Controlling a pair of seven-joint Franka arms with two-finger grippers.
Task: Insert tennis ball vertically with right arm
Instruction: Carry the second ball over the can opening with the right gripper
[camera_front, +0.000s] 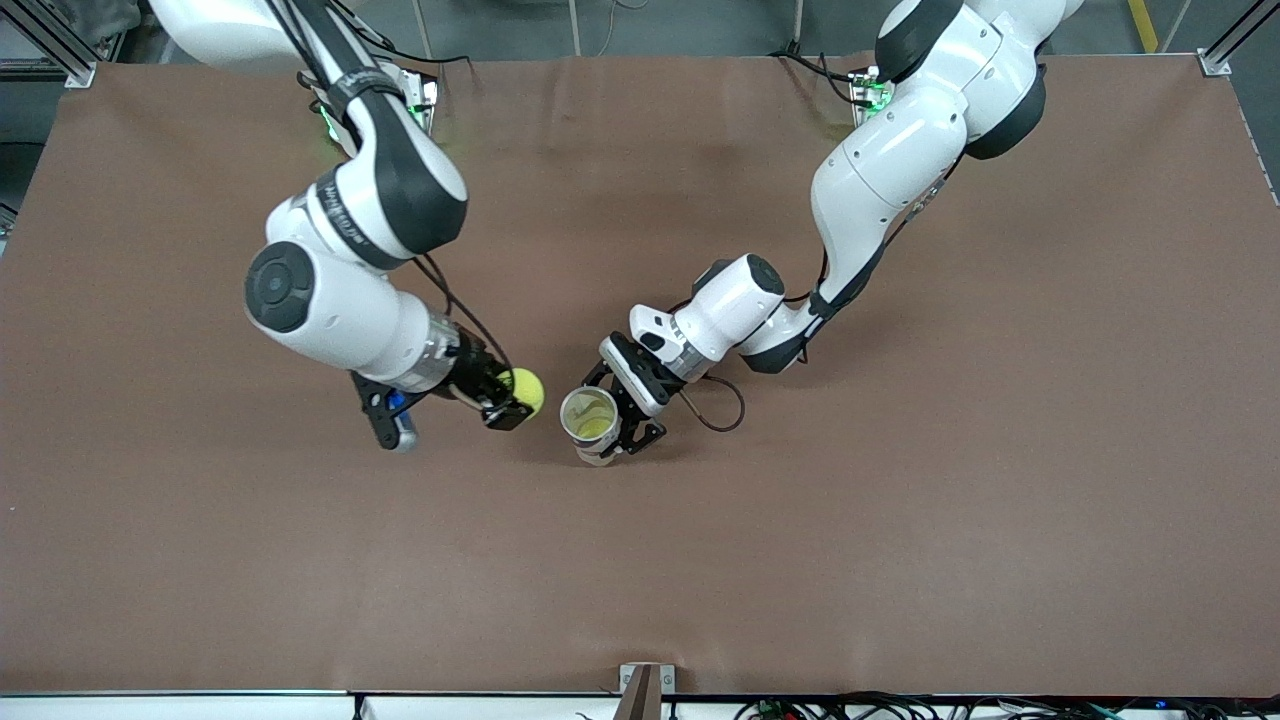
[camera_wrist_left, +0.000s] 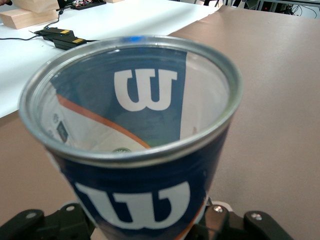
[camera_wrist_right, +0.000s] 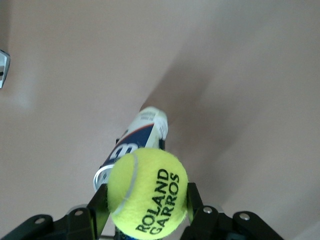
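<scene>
The tennis ball (camera_front: 527, 391) is still short of the can's opening, so I need to move it about 6 cm across, toward the opening, and lower it about 5 cm before my right gripper lets go of it.
My right gripper (camera_front: 515, 402) is shut on a yellow tennis ball (camera_front: 526, 391) marked ROLAND GARROS and holds it over the table, beside the can's mouth toward the right arm's end. The right wrist view shows the ball (camera_wrist_right: 147, 192) between the fingers of the right gripper (camera_wrist_right: 145, 202), with the can (camera_wrist_right: 134, 142) past it. My left gripper (camera_front: 618, 428) is shut on a blue and white tennis ball can (camera_front: 590, 420), held upright with its open mouth up, at the table's middle. The left wrist view shows the can (camera_wrist_left: 135, 150) filling the frame above the left gripper (camera_wrist_left: 145, 227).
The brown mat (camera_front: 900, 500) covers the whole table. A black cable loop (camera_front: 718, 408) hangs by the left wrist. A metal bracket (camera_front: 640, 685) sits at the table's edge nearest the front camera. A white surface with a black device (camera_wrist_left: 62, 37) lies off the mat.
</scene>
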